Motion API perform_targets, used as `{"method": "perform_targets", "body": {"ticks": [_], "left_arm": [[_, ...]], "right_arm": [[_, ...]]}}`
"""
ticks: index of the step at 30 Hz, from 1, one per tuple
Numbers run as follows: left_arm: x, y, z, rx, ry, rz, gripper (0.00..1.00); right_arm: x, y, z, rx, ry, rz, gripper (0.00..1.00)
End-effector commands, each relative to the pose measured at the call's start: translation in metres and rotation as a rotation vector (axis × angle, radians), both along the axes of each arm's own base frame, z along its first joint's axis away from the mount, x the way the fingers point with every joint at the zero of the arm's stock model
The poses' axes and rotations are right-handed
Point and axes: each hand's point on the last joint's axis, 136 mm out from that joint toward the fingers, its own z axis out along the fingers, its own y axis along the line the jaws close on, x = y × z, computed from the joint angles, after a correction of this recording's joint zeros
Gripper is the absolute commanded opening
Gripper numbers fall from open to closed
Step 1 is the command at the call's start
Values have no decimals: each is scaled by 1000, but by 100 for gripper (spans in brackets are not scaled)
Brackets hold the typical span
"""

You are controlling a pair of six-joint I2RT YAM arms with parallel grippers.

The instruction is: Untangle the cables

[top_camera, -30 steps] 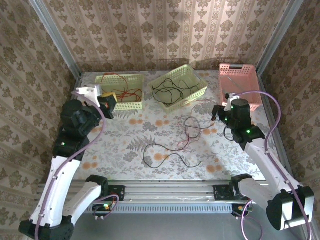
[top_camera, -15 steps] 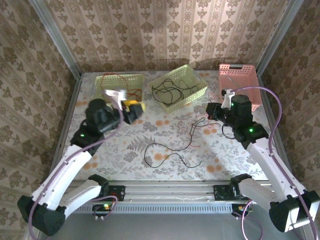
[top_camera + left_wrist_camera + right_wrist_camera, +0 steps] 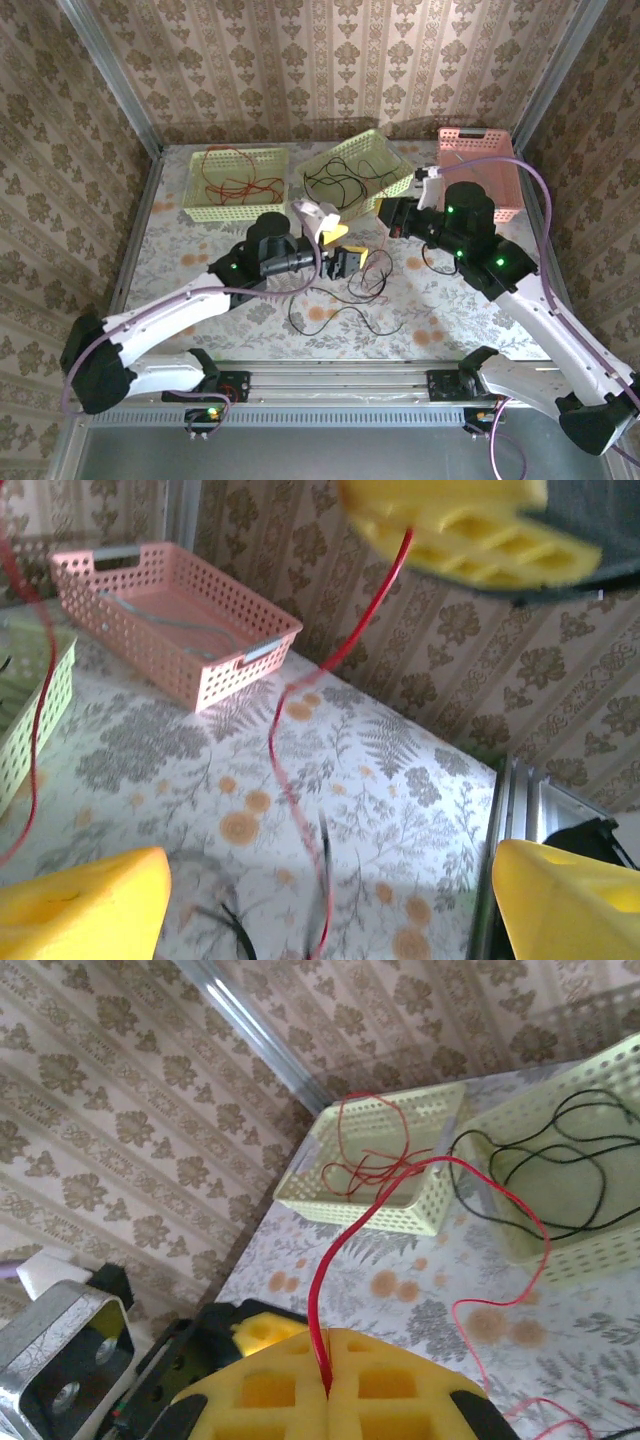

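I should next grab the red cable's hanging part near my right gripper with my left gripper. Then the red cable's looped part stays free to untangle from the black cable.
A red cable (image 3: 322,1280) runs up from the table into my right gripper (image 3: 328,1360), whose yellow pads are shut on it; that gripper (image 3: 388,214) hangs in front of the middle basket. The cable's lower part (image 3: 374,272) lies looped on the table, crossing a long black cable (image 3: 330,318). My left gripper (image 3: 348,250) is just left of and below the right one, open. In the left wrist view its yellow fingers (image 3: 80,905) stand wide apart, and the red cable (image 3: 288,780) hangs between them without touching either.
A pale green basket (image 3: 262,210) at the back left holds red cables. A second green basket (image 3: 392,188) in the middle holds black cables. A pink basket (image 3: 505,165) stands at the back right. The metal rail (image 3: 330,378) runs along the near edge.
My left arm swung from the left basket to the table's middle and opened its jaws. My right gripper moved left and lifted, still holding the red cable.
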Motion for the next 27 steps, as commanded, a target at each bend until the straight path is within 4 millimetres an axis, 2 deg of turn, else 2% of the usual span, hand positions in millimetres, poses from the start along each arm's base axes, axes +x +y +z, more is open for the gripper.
{"method": "perform_targets", "body": {"ticks": [1,3,6,7,10,12,15,16,18,20,22,25,27], "left_arm": [[10,-18,34,-64,-156,11,83],[16,-28,35,-82,-180,24,81],[28,-38,31,-92,-197,48,71],[29,-42,29,-87,-201,40,64],[34,-43,23,-71,-196,62,20],[35,-39,25,-81,-206,79,1],[35,-33,30,-72,-227,93,0],[34,-31,32,-65,-230,95,0],[34,-27,35,-55,-228,98,0],[35,-21,40,-59,-224,106,0],[40,-14,45,-59,-220,130,0],[53,5,57,-37,-228,194,0],[61,21,73,-50,-229,233,0]], "right_arm": [[1,11,12,54,0,1,0],[-1,18,12,62,4,14,0],[-4,25,12,64,3,27,0],[-4,24,12,62,3,24,0],[-5,19,16,53,-15,7,0],[-4,14,19,43,-28,-12,0],[-5,11,23,37,-45,-17,0],[-4,11,23,31,-47,-20,4],[-3,8,23,25,-50,-27,21],[-4,4,24,14,-57,-33,45],[-7,-3,27,-5,-80,-44,53],[-13,-21,29,-43,-115,-95,60],[-17,-32,18,-75,-124,-130,64]]}}
